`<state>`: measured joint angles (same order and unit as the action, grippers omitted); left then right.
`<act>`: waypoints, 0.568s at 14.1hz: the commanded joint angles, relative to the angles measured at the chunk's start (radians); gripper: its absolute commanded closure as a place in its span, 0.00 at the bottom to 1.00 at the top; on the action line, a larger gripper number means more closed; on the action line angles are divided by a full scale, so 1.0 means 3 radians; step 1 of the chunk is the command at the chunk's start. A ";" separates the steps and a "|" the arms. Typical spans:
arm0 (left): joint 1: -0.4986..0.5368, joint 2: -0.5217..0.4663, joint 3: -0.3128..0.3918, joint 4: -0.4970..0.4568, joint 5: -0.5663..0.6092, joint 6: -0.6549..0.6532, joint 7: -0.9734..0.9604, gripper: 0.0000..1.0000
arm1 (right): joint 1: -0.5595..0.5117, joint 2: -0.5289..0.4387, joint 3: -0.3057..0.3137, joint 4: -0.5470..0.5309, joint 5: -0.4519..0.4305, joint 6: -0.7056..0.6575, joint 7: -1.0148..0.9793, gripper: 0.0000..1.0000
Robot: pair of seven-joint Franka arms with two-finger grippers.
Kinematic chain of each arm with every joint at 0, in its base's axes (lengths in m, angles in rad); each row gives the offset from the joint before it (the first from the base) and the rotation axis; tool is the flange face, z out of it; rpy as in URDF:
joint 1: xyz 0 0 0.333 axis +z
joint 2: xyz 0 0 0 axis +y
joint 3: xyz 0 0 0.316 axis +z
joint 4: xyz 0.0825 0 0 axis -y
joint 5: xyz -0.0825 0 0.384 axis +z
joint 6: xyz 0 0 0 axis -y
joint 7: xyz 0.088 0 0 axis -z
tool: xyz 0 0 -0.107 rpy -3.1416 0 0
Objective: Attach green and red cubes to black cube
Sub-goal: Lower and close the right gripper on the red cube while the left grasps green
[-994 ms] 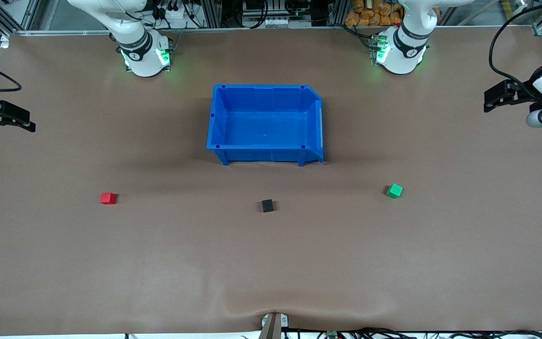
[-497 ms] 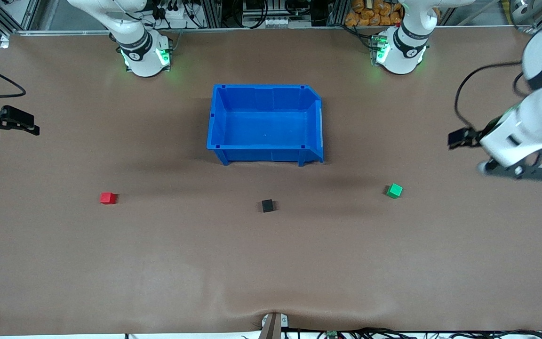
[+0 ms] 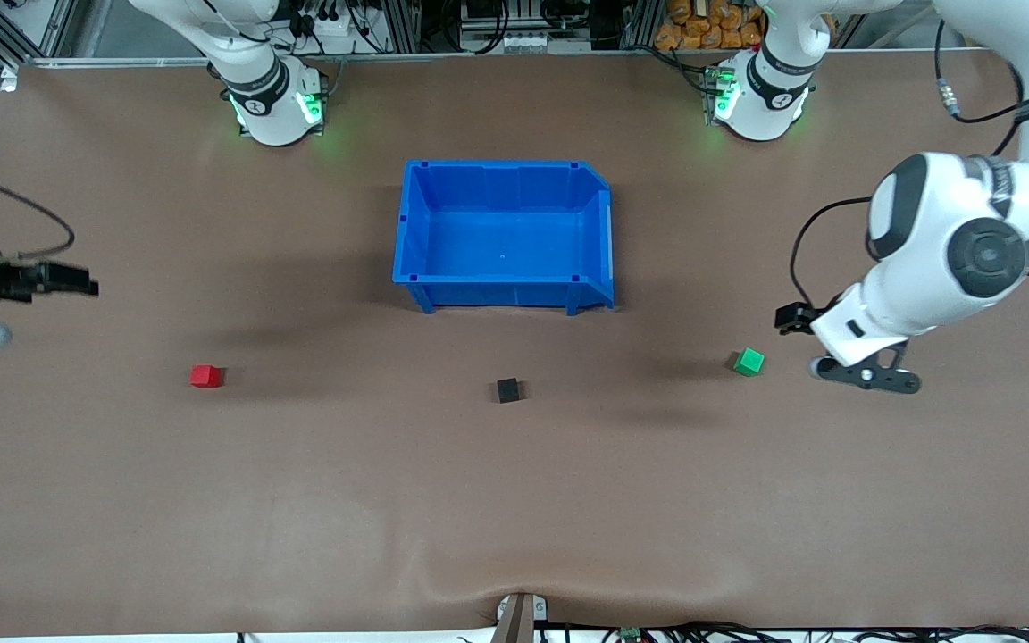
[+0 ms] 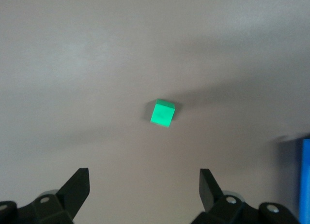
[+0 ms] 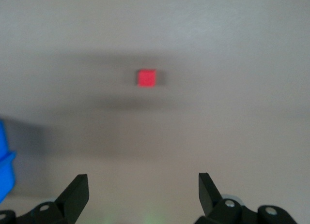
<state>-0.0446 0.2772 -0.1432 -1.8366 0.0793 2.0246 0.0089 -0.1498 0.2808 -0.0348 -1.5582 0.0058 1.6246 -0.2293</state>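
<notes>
The green cube point(image 3: 748, 362) needs to be attached to the black cube point(image 3: 507, 390), so I should grab the green cube by its opposite sides with my left gripper next.
The red cube point(image 3: 204, 376) lies toward the right arm's end of the table, the black cube point(image 3: 507, 390) lies in the middle, and the green cube point(image 3: 748, 362) lies toward the left arm's end. All three stand apart on the brown mat. My left gripper point(image 3: 789, 318) hangs open and empty in the air just beside the green cube, which shows ahead of its fingers in the left wrist view point(image 4: 162, 112). My right gripper point(image 3: 77, 288) is open and empty, up over the mat short of the red cube, which shows in the right wrist view point(image 5: 146, 78).
A blue bin point(image 3: 506, 234) stands open and empty in the middle of the table, farther from the front camera than the black cube. Its edge shows in the left wrist view point(image 4: 305, 180) and the right wrist view point(image 5: 5, 168). The mat lies flat at the front edge point(image 3: 514, 589).
The left arm has swung in from the table's end to beside the green cube. The right gripper has moved toward the red cube. The cubes have not moved.
</notes>
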 commanded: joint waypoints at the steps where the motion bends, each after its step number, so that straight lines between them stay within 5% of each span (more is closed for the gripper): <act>1: -0.0051 0.0149 -0.0003 -0.0228 -0.0024 0.0409 -0.0040 0.00 | -0.0185 0.0540 0.0034 0.0158 0.0032 0.0229 0.0002 0.00; 6: -0.0153 0.0655 -0.0003 -0.0218 0.0236 0.0757 -0.0030 0.00 | -0.0136 0.1160 0.0039 0.0158 0.0563 0.0495 0.0221 0.00; 8: -0.0153 0.0793 -0.0003 -0.0213 0.0278 0.0920 0.0031 0.00 | 0.0013 0.1222 0.0029 0.0127 0.0493 0.0796 0.0340 0.00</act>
<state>-0.0874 0.4835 -0.1462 -1.9119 0.1355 2.2641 0.0095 -0.1889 0.6298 -0.0244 -1.5464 0.1500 1.8272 -0.1807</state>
